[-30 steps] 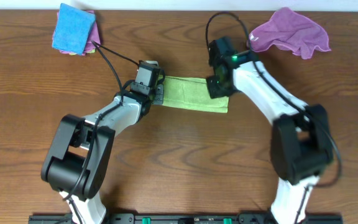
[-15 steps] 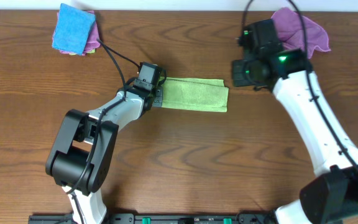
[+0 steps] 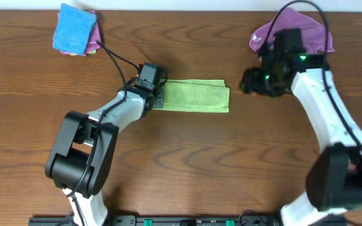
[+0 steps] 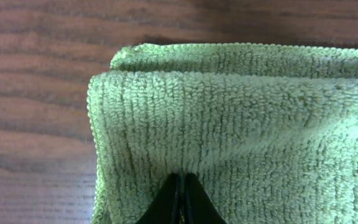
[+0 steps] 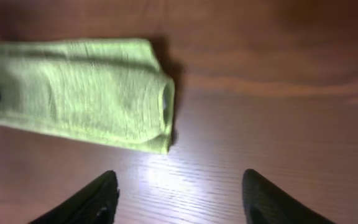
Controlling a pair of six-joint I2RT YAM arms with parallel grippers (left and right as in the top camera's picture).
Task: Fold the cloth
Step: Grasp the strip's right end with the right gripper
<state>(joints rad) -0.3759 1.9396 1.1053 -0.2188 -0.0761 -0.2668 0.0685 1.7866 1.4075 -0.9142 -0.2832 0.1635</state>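
Observation:
The green cloth needs to be folded over, so my right gripper should next take hold of the cloth by its free short end [image 3: 224,99] [image 5: 158,111], opposite the left gripper.
The green cloth [image 3: 197,96] lies on the wooden table as a narrow folded strip, its long sides running left to right. My left gripper [image 3: 158,95] sits at its left end; in the left wrist view the cloth [image 4: 241,118] puckers toward the gripper [image 4: 181,177], whose tips are pressed together on the top layer. My right gripper [image 3: 250,81] hovers a little to the right of the strip. The right wrist view shows the gripper [image 5: 180,180] open over bare wood with nothing between its fingers, and the cloth's right end [image 5: 86,87] beyond them.
A folded blue cloth [image 3: 74,28] on top of a pink one lies at the far left corner. A crumpled purple cloth [image 3: 313,34] lies at the far right, partly behind my right arm.
My right gripper has come off the cloth's right end, swung right and opened. The left gripper has stayed at the left end. The cloth has not moved.

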